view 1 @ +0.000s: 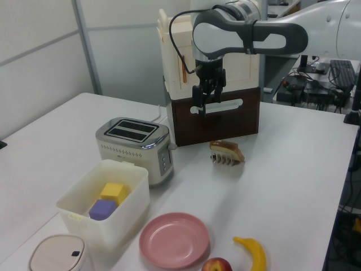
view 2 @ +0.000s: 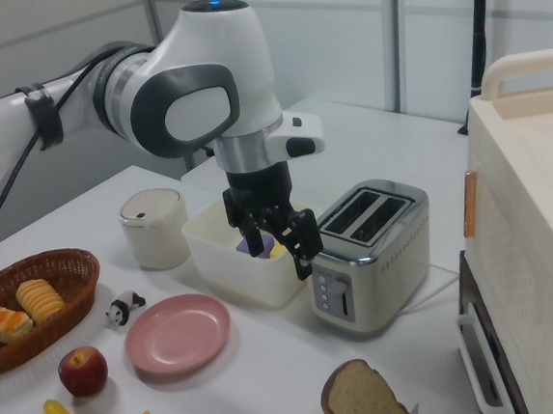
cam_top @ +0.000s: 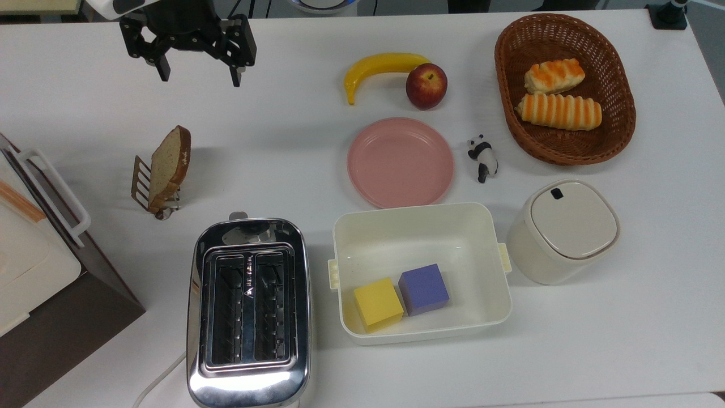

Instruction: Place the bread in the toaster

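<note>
My gripper will next grab the bread by its upper edge [view 1: 228, 145] to put it in the toaster. The wire rack's bars hold the bread's lower part on both sides.
The bread [cam_top: 169, 164] is a speckled brown slice leaning upright in a small wire rack [cam_top: 140, 182] on the white table, also seen as the bread [view 1: 227, 149] and the bread [view 2: 363, 408]. The chrome two-slot toaster [cam_top: 249, 309] stands near the front edge in the top view, its slots empty; it appears as the toaster [view 1: 132, 142] and the toaster [view 2: 369, 254]. My gripper [cam_top: 199, 77] hangs open and empty above the table, beyond the bread toward the top view's upper left. In the other views the gripper [view 1: 200, 108] [view 2: 277, 258] is well above table height.
A large cream and brown box [cam_top: 34, 266] with a white handle sits at the top view's left edge. A banana [cam_top: 379, 65], apple [cam_top: 426, 85], pink plate [cam_top: 400, 162], panda figure [cam_top: 482, 157], wicker basket [cam_top: 617, 122] of rolls, white bin [cam_top: 422, 232] with two cubes and lidded canister [cam_top: 563, 229] lie to the right.
</note>
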